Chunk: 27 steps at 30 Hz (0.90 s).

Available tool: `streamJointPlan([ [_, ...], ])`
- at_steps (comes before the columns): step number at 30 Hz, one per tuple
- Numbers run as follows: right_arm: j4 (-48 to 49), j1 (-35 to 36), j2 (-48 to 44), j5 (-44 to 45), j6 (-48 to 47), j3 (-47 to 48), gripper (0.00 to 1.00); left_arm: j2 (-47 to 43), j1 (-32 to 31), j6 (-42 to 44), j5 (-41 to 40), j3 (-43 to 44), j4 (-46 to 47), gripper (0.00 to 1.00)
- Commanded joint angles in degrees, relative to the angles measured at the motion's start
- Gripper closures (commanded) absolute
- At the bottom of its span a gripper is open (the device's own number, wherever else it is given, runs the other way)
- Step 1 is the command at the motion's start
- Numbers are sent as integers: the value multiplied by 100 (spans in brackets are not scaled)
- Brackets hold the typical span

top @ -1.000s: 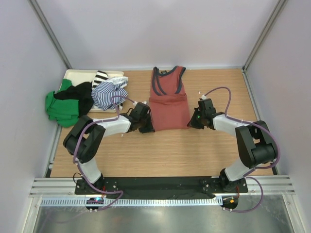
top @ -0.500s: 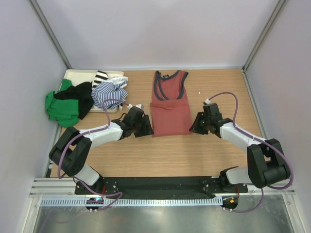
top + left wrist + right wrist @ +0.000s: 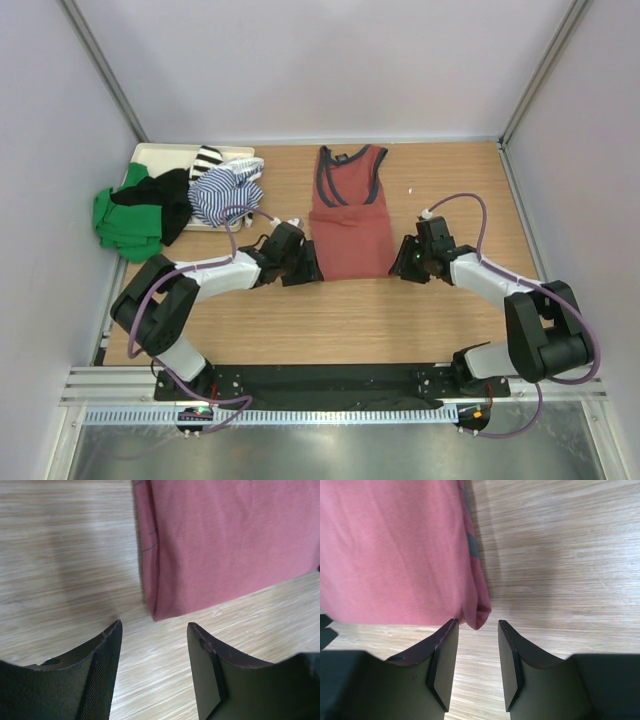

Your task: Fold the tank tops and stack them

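Note:
The right gripper grabs the brick-red tank top by its near corner next, opposite my left gripper's corner, to fold it over the straps.
The brick-red tank top [image 3: 349,212] with dark grey trim lies flat in the middle of the table, straps toward the back, its lower part folded. My left gripper [image 3: 306,268] sits at its near left corner [image 3: 156,612], open, with only bare wood between the fingers. My right gripper [image 3: 403,260] is at the near right corner [image 3: 479,617], also open, the cloth corner just ahead of its fingertips [image 3: 451,626]. A navy-and-white striped tank top [image 3: 225,190] lies in the pile at the back left.
A cream tray [image 3: 160,153] at the back left holds the pile, with a black garment [image 3: 160,195] and a green one [image 3: 122,222] spilling over its edge. White walls close in the table on the back, left and right.
Both grippers have opened and let go of the red top's near corners. The top's near edge has settled on the table; both grippers have drawn back slightly toward me.

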Motion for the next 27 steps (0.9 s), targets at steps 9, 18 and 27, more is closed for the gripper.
streamJointPlan([
  [9,415,-12,761,-49,-43,212,56,456,-99,-201,40,269,301,55],
  [18,477,-12,594,-443,-148,124,97,518,-107,-333,32,199,336,100],
  [27,-417,-21,-986,-858,-43,-10,99,-860,-292,-272,-82,76,-489,100],
])
